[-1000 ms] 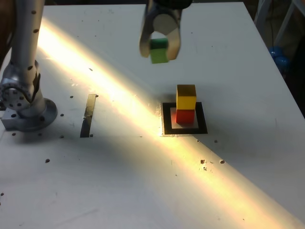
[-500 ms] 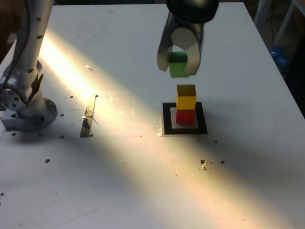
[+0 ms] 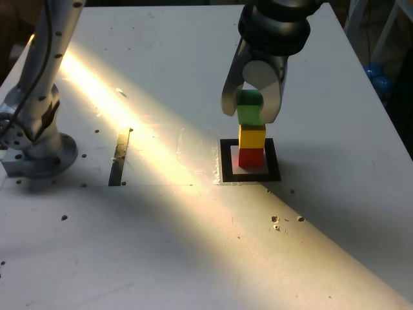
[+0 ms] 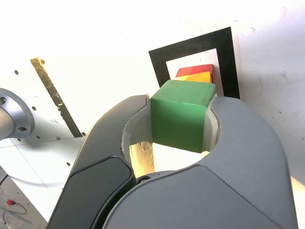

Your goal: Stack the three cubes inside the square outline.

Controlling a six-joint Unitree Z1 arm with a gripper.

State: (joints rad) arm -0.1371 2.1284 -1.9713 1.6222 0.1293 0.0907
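Note:
The green cube would stand, so my gripper should open. My gripper holds the green cube's lower edge on the yellow cube [image 3: 251,137] in the exterior view.
My gripper [image 3: 251,111] is shut on the green cube [image 3: 250,108], which it holds directly over the yellow cube [image 3: 251,137]; the two look to be touching or nearly so. Under the yellow cube sits the red cube [image 3: 251,157], inside the square outline [image 3: 224,161]. In the wrist view the green cube [image 4: 181,113] fills the space between the two grey fingers [image 4: 119,133]. Behind it show thin edges of the yellow cube [image 4: 196,78] and the red cube [image 4: 195,70], within the square outline [image 4: 162,56].
The arm's grey base [image 3: 32,152] stands at the exterior view's left. A narrow black strip [image 3: 119,155] lies on the white table [image 3: 193,245] between base and outline. A band of sunlight crosses the table diagonally. Small screw holes dot the surface.
The gripper has carried the green cube to the exterior view's right and down, from up behind the stack to just on top of the yellow cube.

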